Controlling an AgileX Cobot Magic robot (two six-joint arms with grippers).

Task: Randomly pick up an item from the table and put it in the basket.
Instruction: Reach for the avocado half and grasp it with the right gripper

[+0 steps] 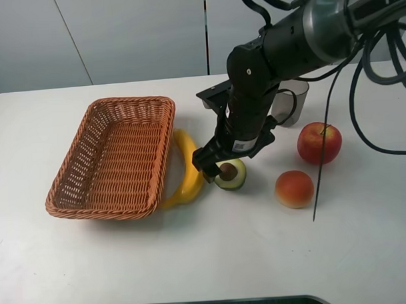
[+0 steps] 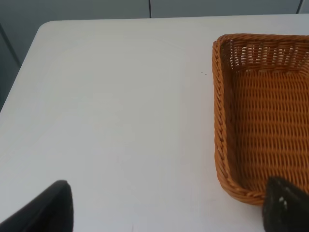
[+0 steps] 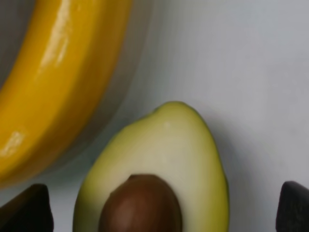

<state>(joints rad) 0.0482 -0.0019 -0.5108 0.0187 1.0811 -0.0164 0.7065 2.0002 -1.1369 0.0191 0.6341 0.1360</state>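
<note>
An item needs to go in the wicker basket. My right gripper should grab the halved avocado around its rounded body (image 1: pixel 230 174) (image 3: pixel 152 164) next.
The halved avocado (image 1: pixel 232 175) lies cut side up on the white table (image 1: pixel 260 257), its brown pit showing, just right of the banana. My right gripper (image 1: pixel 219 169) is low over it and open. In the right wrist view the avocado (image 3: pixel 164 154) fills the space between the two dark fingertips (image 3: pixel 29 210) of the gripper (image 3: pixel 159 208), which stand apart on either side. The wicker basket (image 1: pixel 111 210) stands empty to the left. My left gripper (image 2: pixel 166 210) is open and empty over the table beside the basket's rim (image 2: pixel 219 121); it is out of the exterior view.
A yellow banana (image 1: pixel 187 166) lies against the basket's right side, close to the avocado; it also shows in the right wrist view (image 3: pixel 58 72). A red apple (image 1: pixel 319 142) and an orange-red peach (image 1: pixel 294 189) lie to the right. A grey cup (image 1: pixel 296 99) stands behind the arm.
</note>
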